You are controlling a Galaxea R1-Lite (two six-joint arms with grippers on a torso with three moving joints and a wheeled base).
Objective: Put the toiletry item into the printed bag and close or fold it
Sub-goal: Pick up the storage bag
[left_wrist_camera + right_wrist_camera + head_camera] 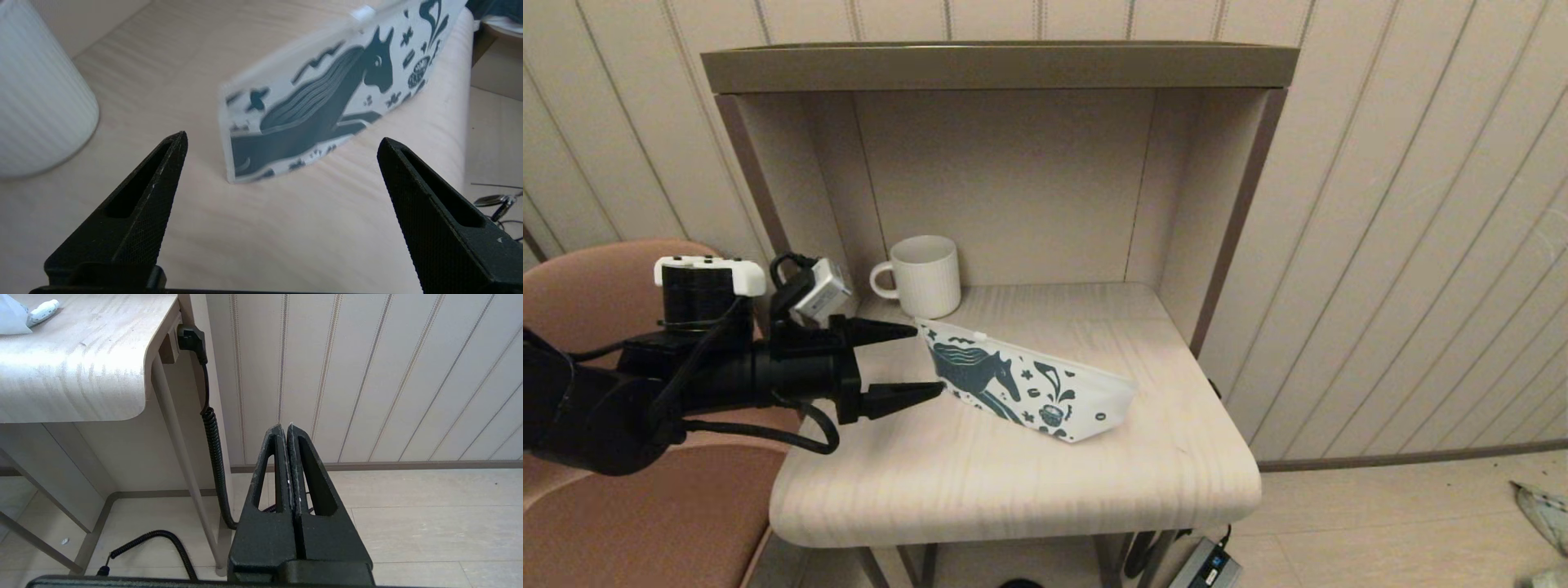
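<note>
I am not ready to close my left gripper yet. My fingers stop at the bag's end (932,354), short of the horse (975,369), so my left gripper needs to move forward first and then close on the bag.
The printed bag (1029,384) stands on its long edge in the middle of the table, white with a teal horse and flowers, its zipper edge uppermost. My left gripper (928,360) is open just short of the bag's left end, not touching it. In the left wrist view the bag (318,106) stands just beyond the open left gripper (282,138). The small white shape on the table in the right wrist view is a tube beside the bag's right end. My right gripper (284,425) is shut and empty, low beside the table.
A white ribbed mug (925,276) stands at the back left of the light wood table (1013,482), inside a hutch with side walls and a top shelf (996,65). A brown chair (645,506) sits under my left arm. A coiled cable (212,437) hangs under the table.
</note>
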